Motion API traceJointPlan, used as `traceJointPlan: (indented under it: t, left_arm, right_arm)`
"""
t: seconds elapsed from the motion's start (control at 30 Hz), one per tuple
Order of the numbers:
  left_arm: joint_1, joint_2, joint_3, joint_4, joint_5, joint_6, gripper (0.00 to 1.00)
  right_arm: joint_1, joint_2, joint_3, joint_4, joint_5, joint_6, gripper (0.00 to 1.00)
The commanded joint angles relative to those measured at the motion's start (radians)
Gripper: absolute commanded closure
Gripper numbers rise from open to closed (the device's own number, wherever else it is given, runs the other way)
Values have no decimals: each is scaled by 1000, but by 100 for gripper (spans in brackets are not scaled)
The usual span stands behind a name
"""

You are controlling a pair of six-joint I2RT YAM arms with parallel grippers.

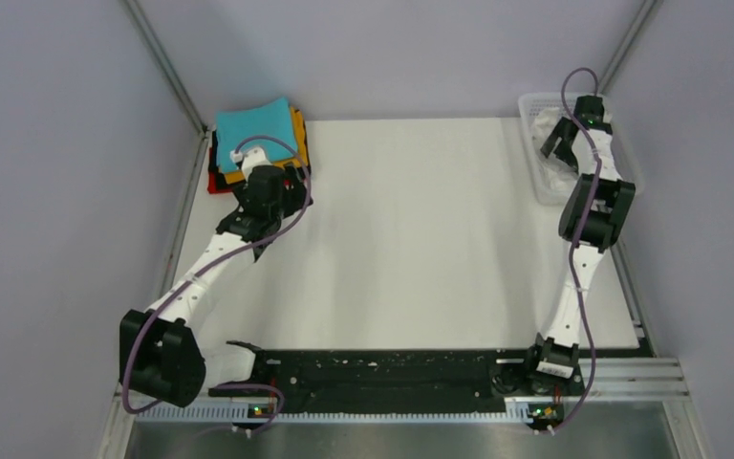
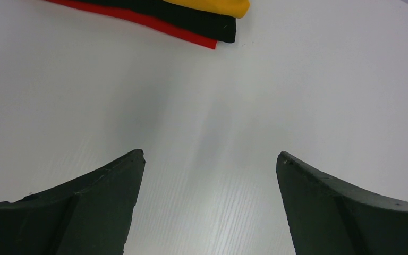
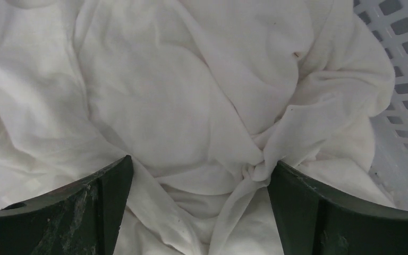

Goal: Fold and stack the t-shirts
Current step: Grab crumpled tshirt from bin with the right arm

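My right gripper closes on the white t-shirt next, since the t-shirt's raised folds lie between my fingers and closing now would catch the t-shirt.
A stack of folded t-shirts (image 1: 253, 134) lies at the table's far left corner, teal on top, orange, black and red beneath. Its orange, black and red edges show at the top of the left wrist view (image 2: 191, 21). My left gripper (image 2: 210, 159) is open and empty over bare table just in front of the stack; in the top view its fingers show just right of its wrist. A crumpled white t-shirt (image 3: 191, 95) lies in the white mesh basket (image 1: 540, 158) at the far right. My right gripper (image 3: 199, 164) is open, its fingers pressed down into the white cloth.
The basket's mesh wall (image 3: 404, 58) is close on the right of my right gripper. Metal frame posts rise at the far corners. A black rail (image 1: 392, 368) runs along the near edge between the arm bases.
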Motion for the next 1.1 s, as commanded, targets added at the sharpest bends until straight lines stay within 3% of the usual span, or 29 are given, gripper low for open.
traceJointPlan:
  t: [0.0, 0.2, 0.3, 0.37, 0.57, 0.8, 1.07]
  left_arm:
    - [3, 12, 49, 10, 14, -20, 1]
    - [4, 1, 50, 15, 23, -25, 1]
    - [4, -9, 42, 13, 22, -26, 1]
    - [4, -18, 38, 12, 24, -27, 1]
    - [3, -68, 17, 15, 28, -4, 1]
    - [4, -149, -20, 55, 99, 39, 1]
    - [4, -213, -67, 77, 123, 46, 1]
  right_arm:
    - [5, 53, 22, -22, -8, -8, 10]
    - [4, 93, -1, -58, -24, -16, 42]
    - [5, 77, 9, -58, -31, -30, 84]
    - [5, 56, 31, -55, -41, -38, 100]
    - [6, -74, 159, -30, -109, -65, 100]
    - [37, -385, 115, 59, -264, -51, 100]
    - [249, -663, 73, 146, -410, -125, 100]
